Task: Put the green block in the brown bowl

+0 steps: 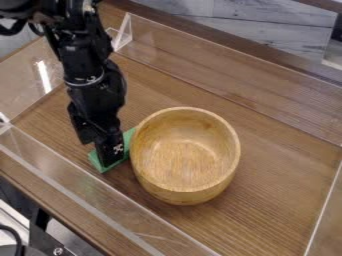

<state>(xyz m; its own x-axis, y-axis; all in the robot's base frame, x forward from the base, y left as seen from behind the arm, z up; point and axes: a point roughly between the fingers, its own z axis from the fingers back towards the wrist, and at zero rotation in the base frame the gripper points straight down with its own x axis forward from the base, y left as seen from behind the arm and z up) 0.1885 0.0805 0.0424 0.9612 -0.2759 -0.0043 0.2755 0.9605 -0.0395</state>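
The green block should go in the brown bowl (187, 154), so my gripper will grab it by its middle (114, 151) next.
The green block (102, 160) lies flat on the wooden table just left of the brown bowl (187, 154), mostly covered by my gripper, so only its near end and a sliver by the bowl show. My black gripper (107, 146) points straight down over the block with its fingers at the block's level. Its jaws stand open around the block; whether the fingers touch it I cannot tell. The bowl is upright with nothing in it.
Clear acrylic walls (80, 190) fence the wooden table (267, 110) along the near-left and far sides. The arm's black body (83, 70) rises above the block at the left. A dark object (47, 240) sits below the table's front corner.
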